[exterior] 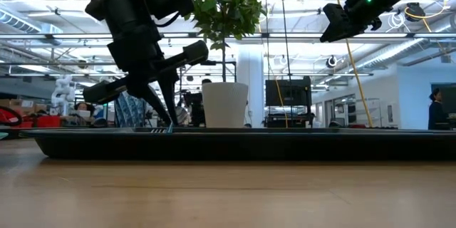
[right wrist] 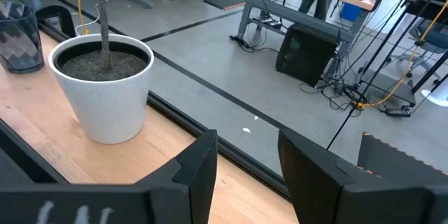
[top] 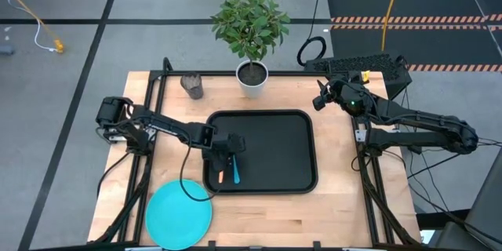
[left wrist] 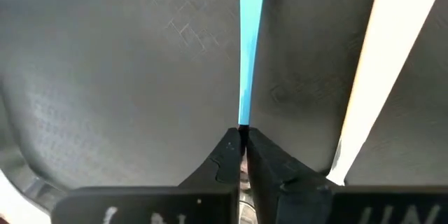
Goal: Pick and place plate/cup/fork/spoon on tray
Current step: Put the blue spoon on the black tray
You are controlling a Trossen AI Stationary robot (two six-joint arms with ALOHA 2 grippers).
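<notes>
My left gripper should open now, because the spoon's blue handle (top: 236, 171) (left wrist: 250, 35) lies low along the tray's bottom, inside the tray's near rim, and the spoon would stay on the tray.
The black tray (top: 290, 153) lies mid-table. My left gripper (top: 228, 159) is over its near left part, shut on the spoon (top: 234, 174), whose light blue handle (left wrist: 249, 49) runs away from the fingertips. The orange-handled fork (top: 221, 176) lies flat on the tray floor just left of the spoon. The turquoise plate (top: 179, 213) lies on the table off the tray's near left corner. The dark cup (top: 192, 86) stands at the far left. My right gripper (top: 321, 98) hangs open, high above the table's far right. My left gripper pinches the spoon between its two fingertips (left wrist: 227, 155), at the dark end of the blue handle (left wrist: 243, 120). The fingers slant down from the tray's far left side. The handle runs on toward the near edge, low over the tray floor; whether it rests there, I cannot tell.
A white pot (top: 252, 78) with a green plant stands at the table's far edge, behind the tray. The right half of the tray floor (top: 286, 145) is bare. Bare wood (top: 314, 220) runs along the near edge, right of the plate.
</notes>
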